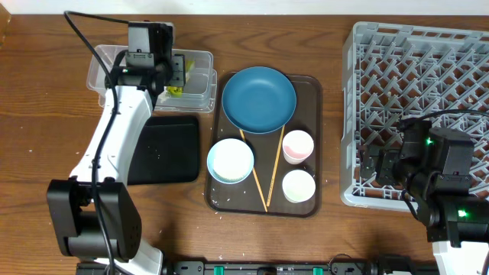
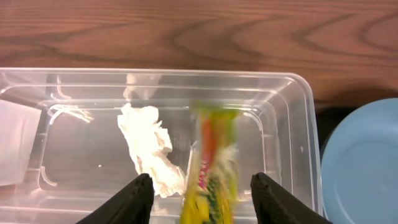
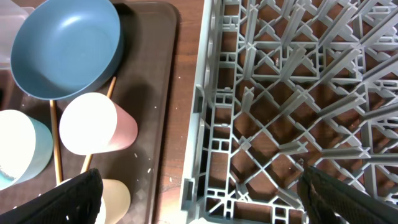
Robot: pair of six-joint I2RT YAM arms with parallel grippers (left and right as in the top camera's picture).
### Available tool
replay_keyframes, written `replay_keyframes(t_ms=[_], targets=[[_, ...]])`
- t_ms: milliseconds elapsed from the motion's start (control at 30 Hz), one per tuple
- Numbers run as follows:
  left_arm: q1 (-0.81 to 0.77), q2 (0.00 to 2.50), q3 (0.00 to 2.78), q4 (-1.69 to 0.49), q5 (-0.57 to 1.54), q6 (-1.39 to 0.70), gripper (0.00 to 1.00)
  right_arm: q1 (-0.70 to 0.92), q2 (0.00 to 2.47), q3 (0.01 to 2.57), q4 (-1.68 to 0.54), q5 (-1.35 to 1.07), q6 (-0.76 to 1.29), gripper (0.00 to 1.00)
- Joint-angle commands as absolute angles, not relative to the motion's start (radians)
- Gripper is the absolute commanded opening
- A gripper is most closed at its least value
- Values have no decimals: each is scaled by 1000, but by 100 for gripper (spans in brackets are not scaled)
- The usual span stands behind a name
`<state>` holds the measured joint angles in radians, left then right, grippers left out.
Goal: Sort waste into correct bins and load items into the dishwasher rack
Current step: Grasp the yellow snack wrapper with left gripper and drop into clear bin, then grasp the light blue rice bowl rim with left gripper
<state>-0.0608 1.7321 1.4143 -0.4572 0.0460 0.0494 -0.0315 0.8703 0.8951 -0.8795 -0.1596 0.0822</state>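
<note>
I should grab the light-blue bowl's rim on the chopsticks' side [image 1: 253,160] with my left gripper next. The bowl's opening then stays clear to tip waste into the black tray.
My left gripper [image 2: 199,180] is open over the clear tub [image 2: 292,84]. The yellow-green wrapper [image 2: 212,168] shows blurred between the jaws, touching neither. A crumpled white tissue [image 2: 148,148] lies in the tub. My right gripper [image 3: 199,180] is open and empty above the front left corner of the grey rack [image 3: 292,81]. On the brown serving tray [image 1: 309,84] are the dark-blue plate [image 1: 258,99], the light-blue bowl [image 1: 230,161], the pink cup [image 1: 297,146], the white cup [image 1: 298,186] and two chopsticks [image 1: 260,179].
The black tray [image 1: 164,149] lies in front of the clear tub [image 1: 200,61], with nothing on it. Loose rice grains [image 3: 140,165] lie on the serving tray's right side. The rack [image 1: 420,92] fills the right of the table.
</note>
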Motion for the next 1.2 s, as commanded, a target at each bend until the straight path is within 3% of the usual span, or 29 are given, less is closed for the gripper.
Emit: replay_keyframes(t_ms=[0,200,333,500,667,833,1033,1167], targets=[[-71,1664,1420,-506,86,48,55,-17,867,916,-883,-161,66,99],[-122,1586,1420,-748,144,-73,81,-17,867,916,-883,-161,66,99],[-190,1588,1405,-887,268,-92,86,-17,867,916,-883,-161,66,99],[-323,1590,1317,-908,287,-92,88,-17,867,916,-884,-161,66,99],[-454,1610,1214,-850,287,-93,87,-17,867,916,-887,-161,66,99],[-559,1644,1134,-769,284,-118,75,-17,867,916,-887,-161,66,99],[-648,1700,1068,-682,272,-118,69,-17,867,916,-892,-161,66,99],[-674,1751,1064,-675,223,-118,57,-17,867,916,-900,-161,66,99]])
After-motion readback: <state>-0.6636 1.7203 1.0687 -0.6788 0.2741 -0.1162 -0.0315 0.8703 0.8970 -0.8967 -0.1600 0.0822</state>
